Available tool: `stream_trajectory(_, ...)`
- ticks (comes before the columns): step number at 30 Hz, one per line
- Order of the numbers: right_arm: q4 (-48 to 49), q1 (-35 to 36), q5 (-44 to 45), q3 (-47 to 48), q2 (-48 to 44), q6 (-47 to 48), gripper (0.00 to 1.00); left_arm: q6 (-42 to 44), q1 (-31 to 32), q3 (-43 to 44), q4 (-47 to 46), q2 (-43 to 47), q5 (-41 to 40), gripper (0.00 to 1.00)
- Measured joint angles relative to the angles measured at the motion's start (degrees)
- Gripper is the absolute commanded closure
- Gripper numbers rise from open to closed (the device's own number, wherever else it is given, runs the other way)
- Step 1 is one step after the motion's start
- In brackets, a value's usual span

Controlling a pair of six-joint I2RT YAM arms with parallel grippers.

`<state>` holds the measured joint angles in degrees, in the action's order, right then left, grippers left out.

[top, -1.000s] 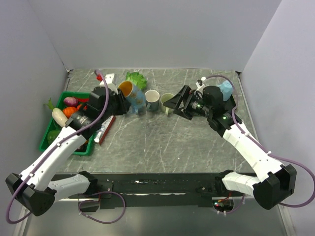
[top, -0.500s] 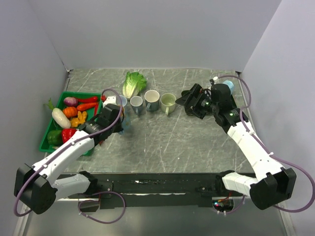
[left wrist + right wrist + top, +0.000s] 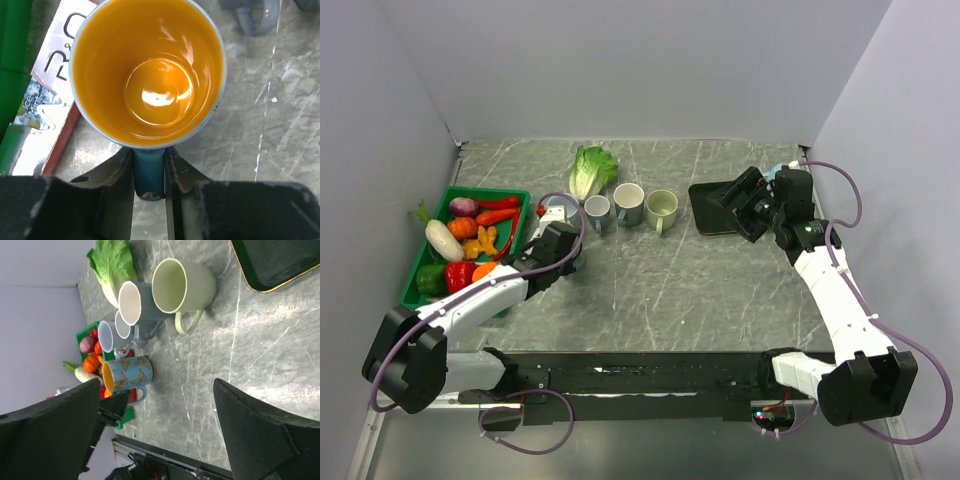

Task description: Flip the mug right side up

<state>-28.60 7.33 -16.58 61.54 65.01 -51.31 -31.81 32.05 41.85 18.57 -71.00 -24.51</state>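
Observation:
The mug stands opening up, its base on the flat table beside the green tray, and would remain upright. My left gripper opens now.
The blue butterfly mug (image 3: 127, 375) with an orange inside (image 3: 150, 75) stands mouth-up on the table beside the green tray. My left gripper (image 3: 149, 160) is shut on its blue handle (image 3: 149, 175), with one finger on each side. In the top view the left gripper (image 3: 563, 250) covers most of the mug. My right gripper (image 3: 738, 203) is open and empty, over the black tray (image 3: 705, 215) at the right. Its fingers (image 3: 60, 425) are spread wide in the right wrist view.
A row of upright mugs stands at the back: two small grey-blue ones (image 3: 598, 212), a larger one (image 3: 628, 203) and a pale green one (image 3: 662, 208). Lettuce (image 3: 590, 170) lies behind them. A green tray (image 3: 420, 262) of vegetables is at the left, with a red-and-white packet (image 3: 45, 100) beside it.
My left arm has brought the mug down from a raised, tilted hold to the table by the green tray. My right gripper has drawn back to the right, over the black tray.

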Motion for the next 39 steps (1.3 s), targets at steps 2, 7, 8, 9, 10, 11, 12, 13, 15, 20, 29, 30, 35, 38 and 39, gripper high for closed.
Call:
stream_trajectory(2, 0.02, -0.42, 0.00, -0.02, -0.15, -0.11, 0.00, 0.61, 0.11, -0.42, -1.16, 0.02, -0.42, 0.99)
stream_trajectory(7, -0.09, -0.76, 0.04, 0.00, -0.26, 0.76, 0.00, 0.70, 0.09, -0.57, -1.81, -0.04, -1.16, 0.83)
stream_trajectory(8, -0.35, -0.81, 0.04, 0.07, -0.20, 1.20, 0.00, 0.66, 0.09, -0.70, -1.86, -0.04, -1.33, 0.74)
stream_trajectory(9, -0.74, -0.85, 0.04, 0.22, -0.02, 1.60, 0.00, 0.55, 0.09, -0.85, -1.81, -0.04, -1.55, 0.66)
stream_trajectory(10, -1.33, -0.92, 0.04, 0.55, 0.24, 1.95, 0.00, 0.42, 0.11, -1.01, -1.79, -0.04, -1.79, 0.60)
stream_trajectory(11, -2.08, -0.98, 0.04, 1.11, 0.72, 2.32, 0.00, 0.15, 0.17, -1.05, -1.70, -0.04, -2.16, 0.56)
stream_trajectory(12, -2.62, -1.09, 0.04, 1.64, 1.31, 2.64, 0.00, -0.26, 0.17, -1.07, -1.66, -0.02, -2.51, 0.53)
stream_trajectory(13, -3.17, -1.22, 0.07, 2.29, 1.95, 2.86, 0.00, -0.63, 0.22, -1.07, -1.75, 0.09, -2.71, 0.49)
stream_trajectory(15, -3.93, -1.49, 0.22, 3.26, 3.17, 3.17, 0.00, -1.33, 0.39, -1.11, -1.75, 0.44, -3.02, 0.42)
stream_trajectory(20, -6.25, -2.03, 1.11, 4.81, 5.35, 3.17, 0.00, -3.17, 0.44, -1.14, -1.73, 3.02, -3.50, 0.28)
stream_trajectory(29, -9.79, -3.98, 6.43, 10.62, 10.36, 2.16, 0.00, -5.38, 0.44, -0.57, 2.58, 11.63, -1.40, 0.04)
stream_trajectory(30, -9.86, -4.24, 7.37, 11.43, 11.13, 2.05, 0.00, -5.40, 0.44, -0.20, 3.37, 12.66, -0.90, 0.04)
stream_trajectory(35, -11.34, -5.33, 16.06, 17.27, 16.35, 0.52, 0.00, -5.31, 0.44, 4.66, 7.13, 17.75, 2.27, 0.04)
stream_trajectory(38, -11.69, -5.86, 21.33, 20.87, 20.37, -0.92, 0.00, -4.94, 0.44, 6.88, 7.28, 19.78, 4.66, 0.04)
stream_trajectory(39, -11.63, -6.08, 22.86, 22.14, 22.14, -1.64, 0.00, -4.74, 0.44, 7.69, 7.50, 20.09, 5.68, 0.04)
